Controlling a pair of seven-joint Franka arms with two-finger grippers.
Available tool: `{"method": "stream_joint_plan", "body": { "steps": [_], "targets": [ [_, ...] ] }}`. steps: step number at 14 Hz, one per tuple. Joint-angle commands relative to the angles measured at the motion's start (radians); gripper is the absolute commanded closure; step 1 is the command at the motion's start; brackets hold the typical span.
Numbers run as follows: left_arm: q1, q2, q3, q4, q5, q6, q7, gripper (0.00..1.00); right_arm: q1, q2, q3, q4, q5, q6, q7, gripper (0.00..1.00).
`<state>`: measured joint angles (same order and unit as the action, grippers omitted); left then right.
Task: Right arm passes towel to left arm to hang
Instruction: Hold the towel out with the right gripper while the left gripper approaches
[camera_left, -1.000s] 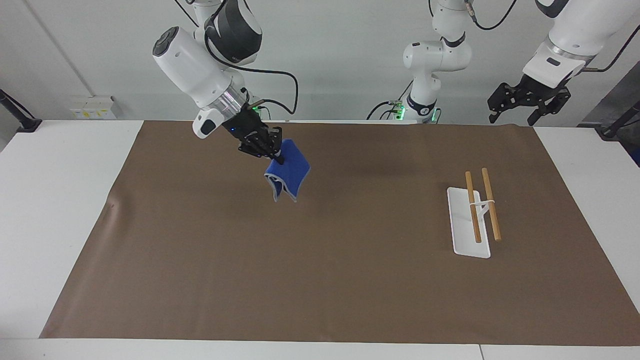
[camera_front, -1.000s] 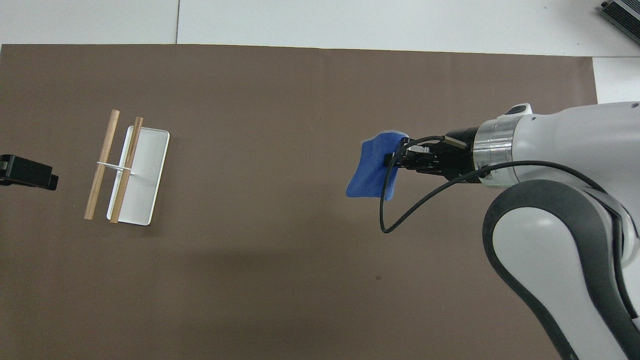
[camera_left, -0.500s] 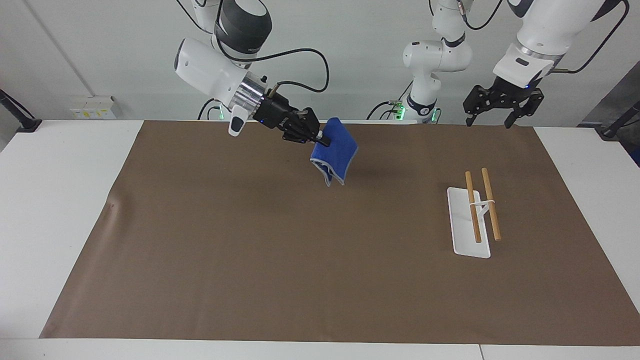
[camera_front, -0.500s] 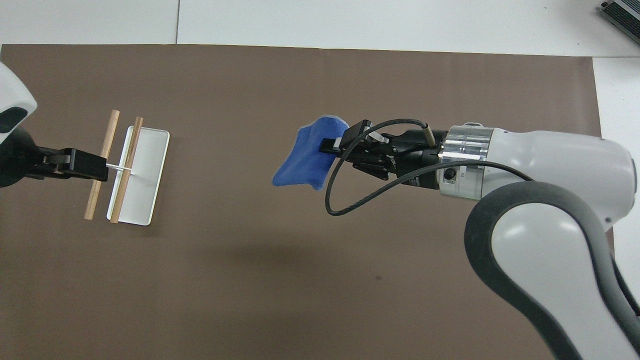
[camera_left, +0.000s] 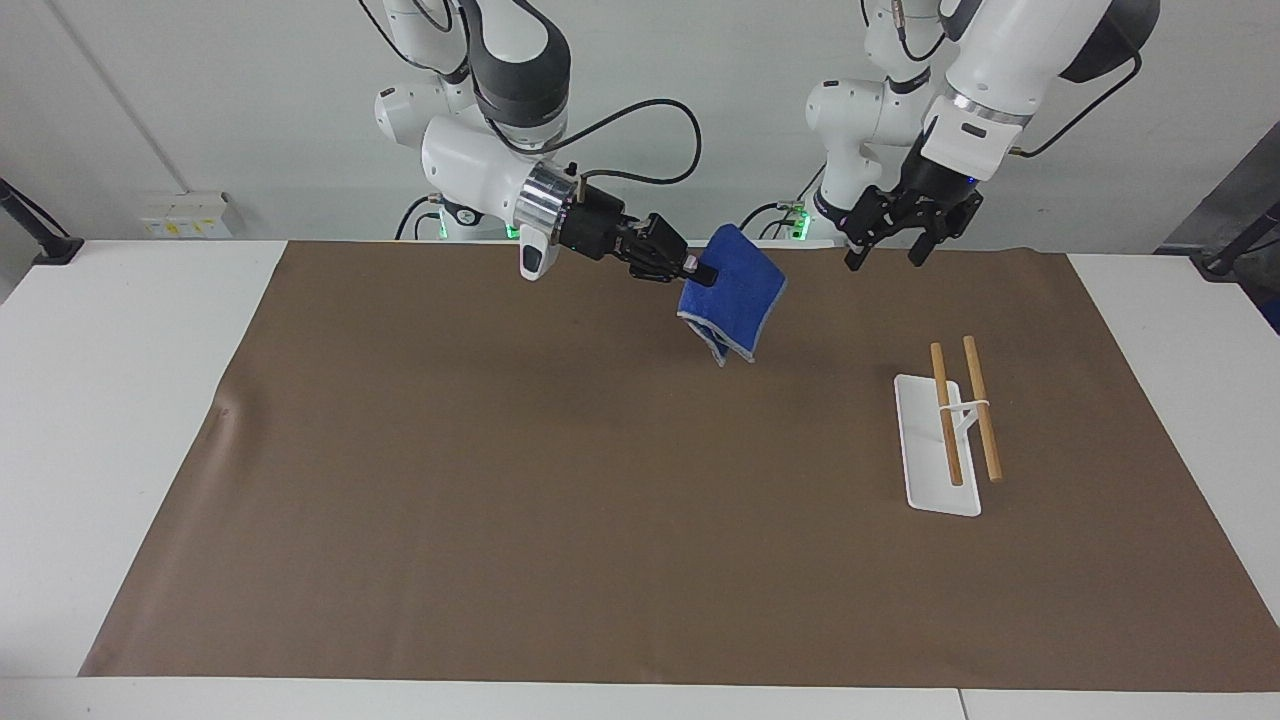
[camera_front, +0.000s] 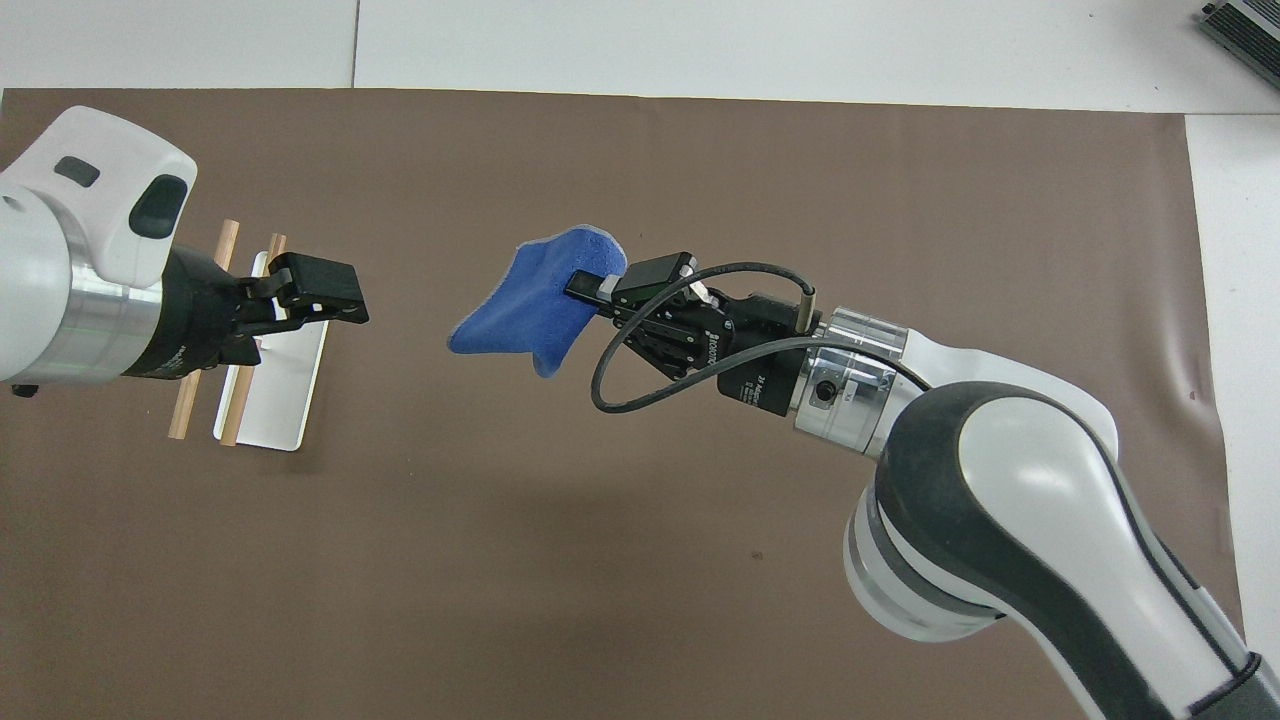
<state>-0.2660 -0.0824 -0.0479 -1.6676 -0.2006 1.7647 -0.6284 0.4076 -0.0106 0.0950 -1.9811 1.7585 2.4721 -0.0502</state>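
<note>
My left gripper grabs the towel by its loose end (camera_front: 482, 334) next, since my right gripper's fingers cover the towel's upper edge.
The bright-blue towel (camera_left: 733, 293) hangs folded in the air over the middle of the brown mat (camera_left: 500, 500); it also shows in the overhead view (camera_front: 530, 312). My right gripper (camera_left: 700, 271) is shut on the towel's upper edge and holds it out sideways, also seen in the overhead view (camera_front: 592, 289). My left gripper (camera_left: 884, 254) is open and empty, raised over the mat between the towel and the rack, apart from the towel. In the overhead view the left gripper (camera_front: 342, 297) points toward the towel.
A towel rack (camera_left: 940, 450) with a white base and two wooden rods stands on the mat toward the left arm's end; in the overhead view the rack (camera_front: 285, 400) is partly covered by my left arm. White table surrounds the mat.
My right gripper has carried the towel up and toward the left arm's end. My left gripper has come in from its end toward the towel, over the rack.
</note>
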Motion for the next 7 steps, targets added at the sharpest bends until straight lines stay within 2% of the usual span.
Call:
{"method": "stream_joint_plan", "body": {
  "steps": [1,3,7],
  "targets": [
    [-0.050,-0.053,0.013,-0.101,-0.052,0.114,-0.196,0.00,0.010,-0.003,-0.001,-0.016,0.070,0.005,-0.048,1.00],
    [-0.071,-0.057,0.013,-0.122,-0.100,0.200,-0.366,0.00,0.010,-0.003,0.000,-0.021,0.072,0.007,-0.051,1.00],
    [-0.165,-0.071,0.014,-0.176,-0.100,0.315,-0.678,0.00,0.010,-0.005,0.000,-0.028,0.070,0.014,-0.051,1.00]
  ]
}}
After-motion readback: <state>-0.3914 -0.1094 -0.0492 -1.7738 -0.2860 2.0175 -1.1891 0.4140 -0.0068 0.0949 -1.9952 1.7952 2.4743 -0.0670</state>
